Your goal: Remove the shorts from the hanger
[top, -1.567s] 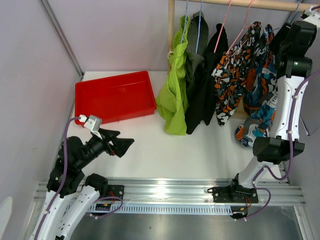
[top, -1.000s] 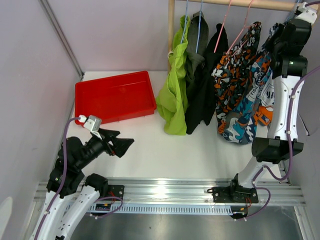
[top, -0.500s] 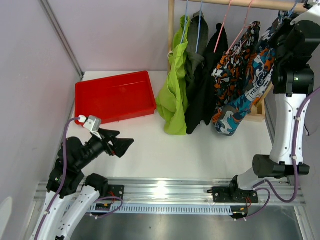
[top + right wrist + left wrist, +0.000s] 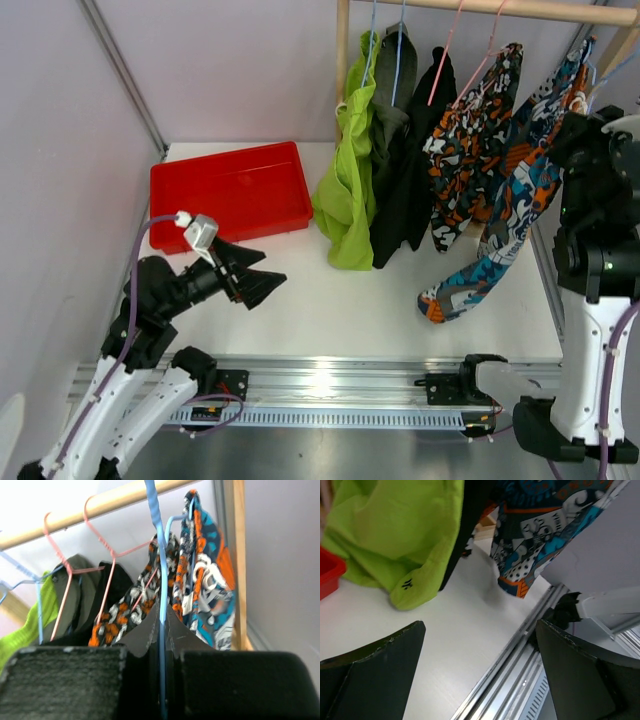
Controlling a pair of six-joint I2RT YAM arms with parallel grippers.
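My left gripper grabs the teal-patterned shorts by their trailing lower end next, rather than the blue wire, to pull them off the hanger.
Four shorts hang from a wooden rod: lime green, dark grey-olive, black and orange-black-white patterned; a fifth, teal-orange-white patterned, is off the rod on its hanger. My right gripper is shut on the blue wire hanger that carries the teal-patterned shorts, and its fingers pinch the wire. These shorts trail down and left to the table. My left gripper is open and empty above the white table, and it faces the lime green shorts and the teal-patterned shorts.
A red tray lies at the back left of the table. Pink hangers and the wooden upright stand close to my right gripper. A metal rail runs along the near edge.
My right arm has drawn back toward the near edge with the hanger, and the teal-patterned shorts have swung out leftward and stretched longer. My left gripper has shifted slightly right.
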